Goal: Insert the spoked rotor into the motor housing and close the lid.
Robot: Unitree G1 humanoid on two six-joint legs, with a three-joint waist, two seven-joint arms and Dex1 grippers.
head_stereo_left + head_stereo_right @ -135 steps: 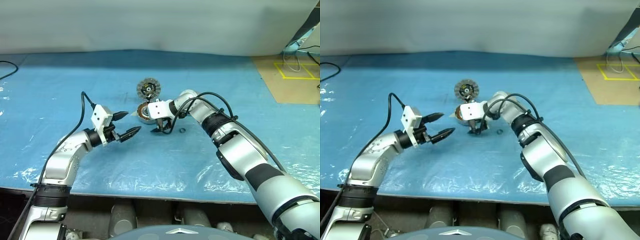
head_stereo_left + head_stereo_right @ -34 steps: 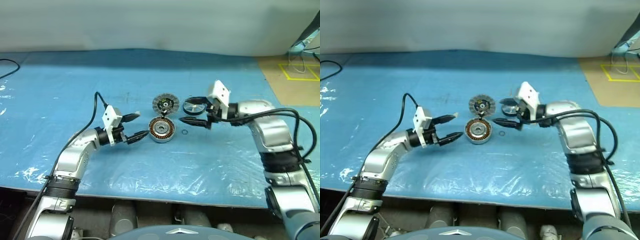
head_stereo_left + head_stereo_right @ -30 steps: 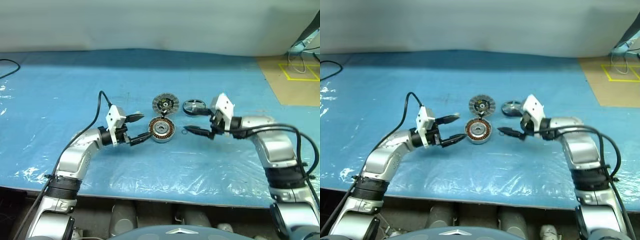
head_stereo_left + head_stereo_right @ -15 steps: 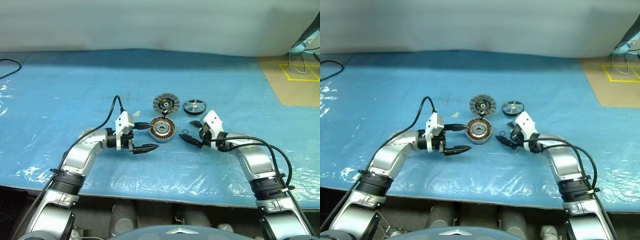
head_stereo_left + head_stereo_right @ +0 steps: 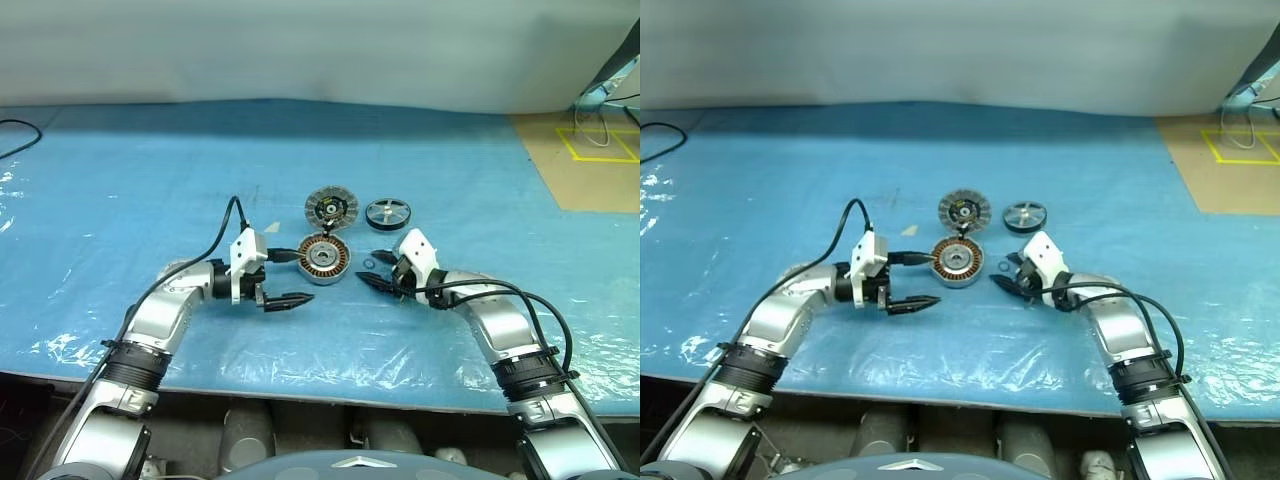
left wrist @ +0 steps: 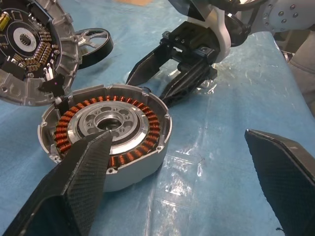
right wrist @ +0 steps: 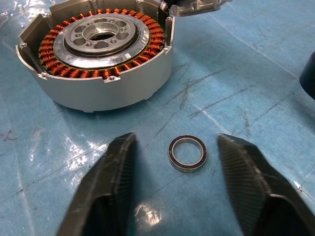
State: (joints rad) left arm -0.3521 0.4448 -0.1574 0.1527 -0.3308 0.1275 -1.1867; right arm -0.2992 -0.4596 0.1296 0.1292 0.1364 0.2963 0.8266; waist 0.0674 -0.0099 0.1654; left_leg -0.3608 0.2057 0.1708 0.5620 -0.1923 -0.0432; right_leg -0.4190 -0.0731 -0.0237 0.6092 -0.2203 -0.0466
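Observation:
My right gripper will next grab the small metal ring by its outer rim, so that it can fit the ring into the motor housing's hub.
The motor housing, a silver puck with copper windings, sits mid-table. The lid, a ribbed silver disc, leans tilted at the housing's far rim, dark centre showing. To its right lies the spoked rotor, flat on the sheet. My left gripper is open just left of the housing, one finger by its wall. My right gripper is low on the housing's right, open. A small dark ring lies on the sheet between its fingers, untouched.
A blue plastic sheet covers the table, and its front edge runs close below both arms. A brown board with yellow tape marks lies at the far right. A black cable trails at the far left.
My right gripper has sunk to the sheet by the small ring, and its fingers have drawn closer together. My left gripper has dropped a little beside the housing. The housing and lid have stayed where they were.

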